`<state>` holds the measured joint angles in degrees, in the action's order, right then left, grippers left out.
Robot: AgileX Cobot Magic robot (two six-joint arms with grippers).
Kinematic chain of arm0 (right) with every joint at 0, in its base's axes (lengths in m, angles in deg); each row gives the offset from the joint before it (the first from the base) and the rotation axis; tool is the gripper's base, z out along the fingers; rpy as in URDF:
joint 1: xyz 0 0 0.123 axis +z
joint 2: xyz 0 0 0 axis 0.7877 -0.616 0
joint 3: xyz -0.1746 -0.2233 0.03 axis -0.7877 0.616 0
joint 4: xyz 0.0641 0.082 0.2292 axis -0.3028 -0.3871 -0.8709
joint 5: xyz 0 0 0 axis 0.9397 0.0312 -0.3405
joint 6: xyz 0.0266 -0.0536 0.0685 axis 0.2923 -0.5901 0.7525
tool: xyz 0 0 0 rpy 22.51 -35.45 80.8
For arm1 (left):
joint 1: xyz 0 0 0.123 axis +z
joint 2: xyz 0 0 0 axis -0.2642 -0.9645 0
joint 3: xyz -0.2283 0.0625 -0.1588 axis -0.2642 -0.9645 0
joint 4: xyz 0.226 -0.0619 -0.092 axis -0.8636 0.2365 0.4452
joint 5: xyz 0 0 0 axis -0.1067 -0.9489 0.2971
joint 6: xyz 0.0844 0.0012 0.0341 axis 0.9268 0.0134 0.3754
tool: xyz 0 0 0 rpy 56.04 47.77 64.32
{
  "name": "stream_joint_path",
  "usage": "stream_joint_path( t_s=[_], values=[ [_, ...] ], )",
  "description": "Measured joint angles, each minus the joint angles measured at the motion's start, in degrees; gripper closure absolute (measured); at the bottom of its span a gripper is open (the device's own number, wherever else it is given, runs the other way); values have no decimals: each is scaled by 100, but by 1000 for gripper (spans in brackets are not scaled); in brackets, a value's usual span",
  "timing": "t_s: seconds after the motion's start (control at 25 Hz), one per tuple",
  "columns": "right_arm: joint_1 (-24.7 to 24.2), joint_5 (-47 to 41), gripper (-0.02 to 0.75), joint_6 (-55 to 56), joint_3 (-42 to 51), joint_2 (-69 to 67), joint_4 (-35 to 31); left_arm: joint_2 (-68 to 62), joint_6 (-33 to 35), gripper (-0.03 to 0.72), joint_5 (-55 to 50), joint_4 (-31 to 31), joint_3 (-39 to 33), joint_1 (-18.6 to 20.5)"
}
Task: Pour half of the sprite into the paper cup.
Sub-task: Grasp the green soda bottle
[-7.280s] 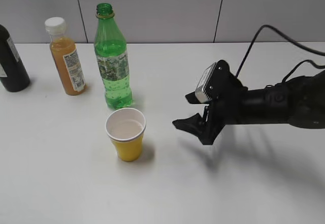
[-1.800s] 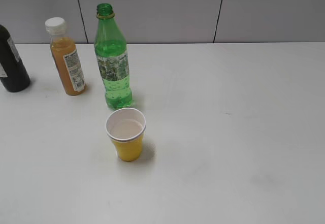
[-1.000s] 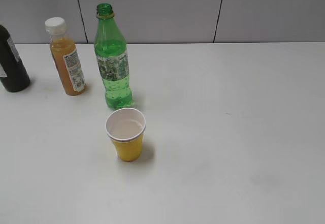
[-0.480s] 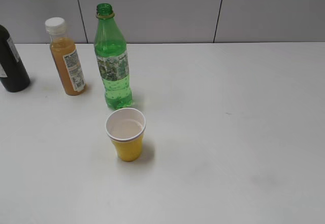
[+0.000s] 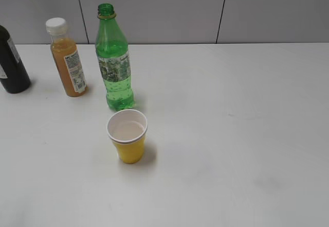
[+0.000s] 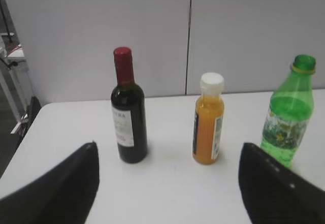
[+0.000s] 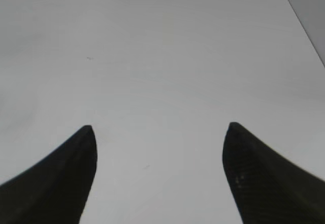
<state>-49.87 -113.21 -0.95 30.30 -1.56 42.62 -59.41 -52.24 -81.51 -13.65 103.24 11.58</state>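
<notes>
The sprite bottle should be poured into the paper cup [image 5: 128,136], so my left gripper should next grab it around its labeled middle [image 5: 115,67].
The sprite [image 5: 115,62], a tall green capless bottle with a pale label, stands upright on the white table. It also shows at the right edge of the left wrist view [image 6: 287,115]. The paper cup [image 5: 128,136], yellow with a white inside, stands just in front of it and is empty. Neither gripper shows in the exterior view. My left gripper [image 6: 167,153] is open and empty, well back from the bottles. My right gripper [image 7: 160,127] is open and empty over bare table.
An orange-juice bottle [image 5: 67,58] with a white cap stands left of the sprite, also in the left wrist view [image 6: 208,120]. A dark bottle [image 5: 11,65] with a red cap stands at the far left, also in the left wrist view [image 6: 128,117]. A grey wall runs behind the table.
The right arm, in the exterior view 7.3 s ago at the right, has left that view. Bottles and cup have not moved over the last second.
</notes>
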Motion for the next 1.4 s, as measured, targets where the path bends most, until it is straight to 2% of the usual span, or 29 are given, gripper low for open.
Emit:
stream_joint_path(
  t_s=[0.2, 0.32, 0.44, 0.6, 0.76, 0.88, 1.08, 1.24, 1.4],
  values=[
    [0, 0, 158, 0, 0, 0, 0, -1188, 143, 45, 1509, 172, 0, -25],
    [0, 0, 158, 0, 0, 0, 0, -1982, 150, 49, 2337, 172, 0, -178],
    [0, 0, 158, 0, 0, 0, 0, -2788, 150, 53, 3106, 166, 0, -470],
    [0, 0, 158, 0, 0, 0, 0, -3830, 150, 59, 4038, 48, 0, -1049],
    [0, 0, 158, 0, 0, 0, 0, -4636, 139, 64, 4768, -223, 0, -1395],
    [0, 0, 158, 0, 0, 0, 0, -5124, -148, 65, 5200, -693, 0, -1438],
    [0, 0, 158, 0, 0, 0, 0, -5750, -1341, 69, 6052, -1900, 0, -1373],
    [0, 0, 159, 0, 0, 0, -5, -6316, -2324, 73, 6908, -3213, 0, -936],
    [0, 0, 159, 0, 0, 0, -5, -6786, -2818, 75, 7853, -4359, 0, -376]
  ],
)
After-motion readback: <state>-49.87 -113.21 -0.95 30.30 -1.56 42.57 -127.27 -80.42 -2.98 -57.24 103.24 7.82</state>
